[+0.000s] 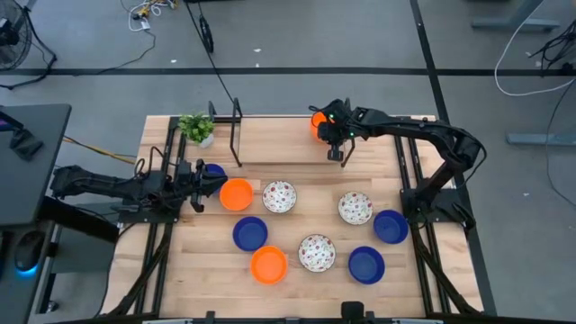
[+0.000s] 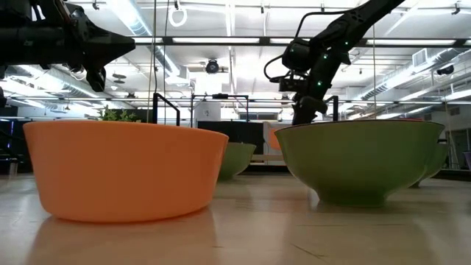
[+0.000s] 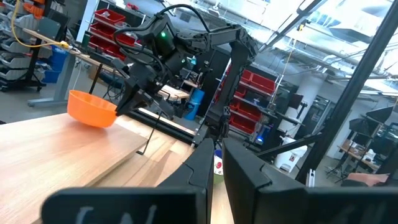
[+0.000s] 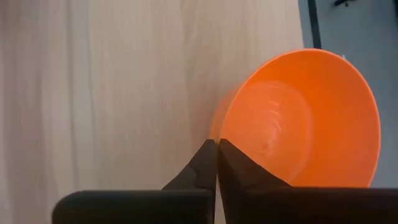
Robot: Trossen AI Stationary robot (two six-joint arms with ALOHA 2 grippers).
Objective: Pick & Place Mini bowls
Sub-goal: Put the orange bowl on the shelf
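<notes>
The orange bowl's base (image 1: pixel 317 129) rests low on the wooden shelf (image 1: pixel 286 139), inside the shelf's far edge, so the right gripper needs to let go of the bowl.
My right gripper (image 4: pixel 217 149) is at the table's far edge (image 1: pixel 326 126), shut on an orange mini bowl (image 1: pixel 317 121) that also shows in the left wrist view (image 3: pixel 93 109). My left gripper (image 1: pixel 203 184) hovers slightly open and empty at the table's left, high over a partly hidden blue bowl (image 1: pixel 214 169) and beside an orange bowl (image 1: pixel 237 193). Resting on their bases on the table are white speckled bowls (image 1: pixel 279 196) (image 1: pixel 355 208) (image 1: pixel 317 253), blue bowls (image 1: pixel 249 233) (image 1: pixel 391 227) (image 1: pixel 366 265) and another orange bowl (image 1: pixel 268 265). My right gripper pinches the orange bowl's rim (image 4: pixel 227 121), one finger inside the hollow and one outside on the wall. The fingers slant down from above. The bowl is tilted, its opening turned toward the wrist. Whether its underside (image 3: pixel 94 122) touches the table, I cannot tell.
A small green potted plant (image 1: pixel 196 128) stands at the far left corner. A black upright metal frame (image 1: pixel 237 135) stands beside it, and a second one (image 1: pixel 345 148) just near of the right gripper. The far middle of the table (image 1: pixel 279 148) is bare wood.
</notes>
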